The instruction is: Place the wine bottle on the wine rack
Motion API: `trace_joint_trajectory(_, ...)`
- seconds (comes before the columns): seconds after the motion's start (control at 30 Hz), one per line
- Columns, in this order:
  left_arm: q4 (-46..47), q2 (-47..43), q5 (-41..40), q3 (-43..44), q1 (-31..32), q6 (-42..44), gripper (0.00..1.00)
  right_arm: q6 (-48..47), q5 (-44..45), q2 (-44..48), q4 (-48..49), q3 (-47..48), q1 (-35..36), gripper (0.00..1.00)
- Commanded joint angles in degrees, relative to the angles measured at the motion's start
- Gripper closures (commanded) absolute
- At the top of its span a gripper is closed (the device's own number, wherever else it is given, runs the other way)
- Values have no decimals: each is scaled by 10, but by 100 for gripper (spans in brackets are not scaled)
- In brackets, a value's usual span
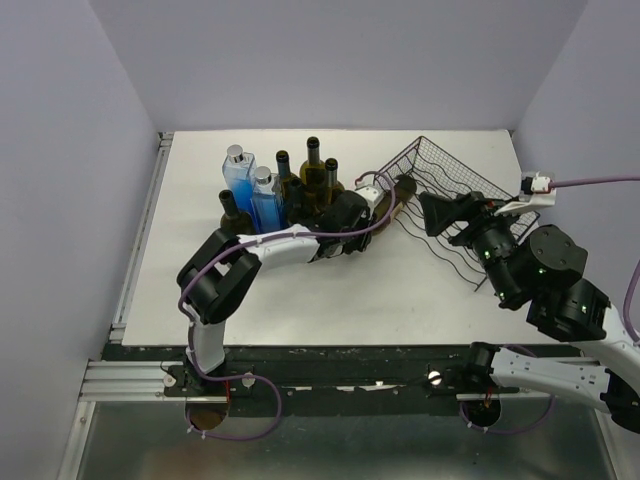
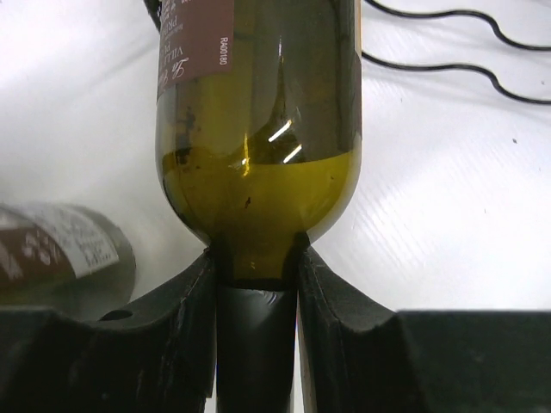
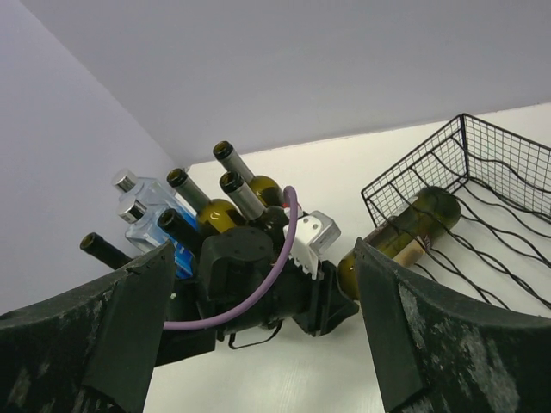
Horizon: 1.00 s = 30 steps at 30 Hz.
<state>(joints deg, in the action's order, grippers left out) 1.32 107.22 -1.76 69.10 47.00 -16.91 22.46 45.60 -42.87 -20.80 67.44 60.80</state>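
The bottle's shoulder is outside, so opening my left gripper now would leave it only partly in; I should first move it farther into the wine rack.
A green wine bottle with a brown label lies on its side, its base end inside the left corner of the black wire wine rack. My left gripper is shut on the bottle's neck. In the left wrist view the dark neck sits pinched between both fingers, with the wine bottle body stretching away above them. My right gripper hovers open over the rack's front, pointing left. Through the right wrist view I see the wine bottle with its base among the wavy wires of the wine rack.
A cluster of dark wine bottles and two blue-filled clear bottles stands behind the left arm. One labelled bottle stands upright close to the left of the left gripper. Grey walls enclose the white table.
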Motion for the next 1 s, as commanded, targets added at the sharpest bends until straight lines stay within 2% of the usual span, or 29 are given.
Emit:
trace_joint_trajectory(0.0, 79, 29, -38, 77, 3, 21, 100, 3, 9, 11, -22, 5, 3, 10)
trace_joint_trajectory(0.13, 51, 66, -43, 134, 3, 14, 100, 1, 9, 17, -24, 4, 3, 10)
trace_joint_trajectory(0.37, 47, 114, -41, 183, 3, 8, 100, -4, 4, 18, -24, 3, 4, 10)
trace_joint_trajectory(0.63, -28, 167, -40, 272, 3, -1, 100, -14, 1, 17, -24, 6, 4, 10)
trace_joint_trajectory(0.83, -61, 189, -69, 305, 3, -10, 100, -15, 1, 20, -24, 3, 3, 10)
trace_joint_trajectory(0.9, -80, 197, -79, 318, 2, -18, 95, -16, 2, 21, -24, 3, 4, 10)
trace_joint_trajectory(0.97, -113, 210, -89, 343, 2, -23, 85, -18, 2, 22, -24, 5, 4, 10)
